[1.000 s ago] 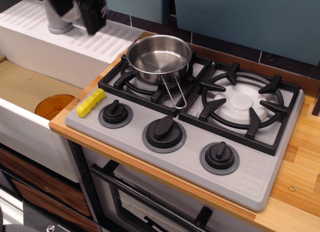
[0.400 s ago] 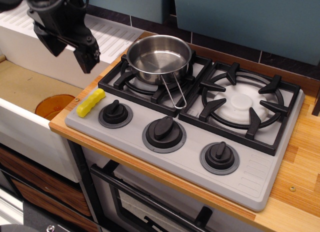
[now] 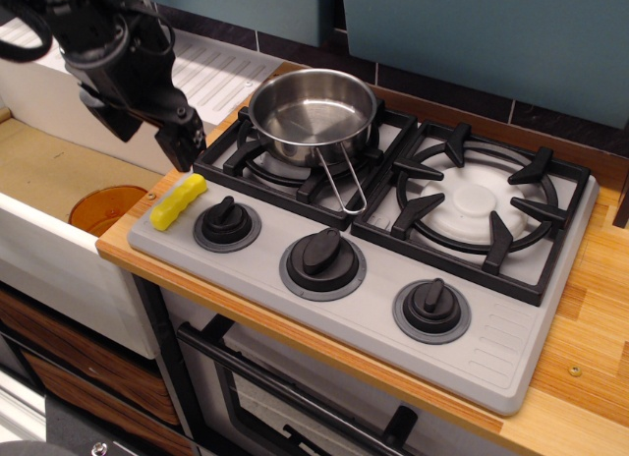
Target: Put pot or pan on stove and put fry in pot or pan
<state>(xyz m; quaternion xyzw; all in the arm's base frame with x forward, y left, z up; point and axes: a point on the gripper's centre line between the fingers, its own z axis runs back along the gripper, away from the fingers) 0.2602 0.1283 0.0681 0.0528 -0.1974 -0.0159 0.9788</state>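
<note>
I will grab the yellow fry by its middle (image 3: 178, 202) next with my gripper. The fry should then go in the steel saucepan (image 3: 313, 110).
The shiny steel saucepan (image 3: 313, 110) stands upright and empty on the left burner grate of the grey stove (image 3: 491, 343), with its wire handle pointing toward the knobs. The yellow crinkle-cut fry (image 3: 178, 201) lies on the stove's front left corner, next to the left knob (image 3: 227, 222). My black gripper (image 3: 153, 137) hangs just above and behind the fry, left of the pan. Its jaws stand apart and hold nothing. One fingertip (image 3: 184, 148) is close above the fry's far end.
A round orange disc (image 3: 106, 208) lies in the sink (image 3: 39, 171) to the left of the counter. A white ribbed drainboard (image 3: 211, 73) sits behind it. The right burner (image 3: 479, 202) is bare. The wooden countertop (image 3: 600, 309) runs along the right.
My gripper has come almost straight down, and now hangs just above the fry. The pan and the fry have not moved.
</note>
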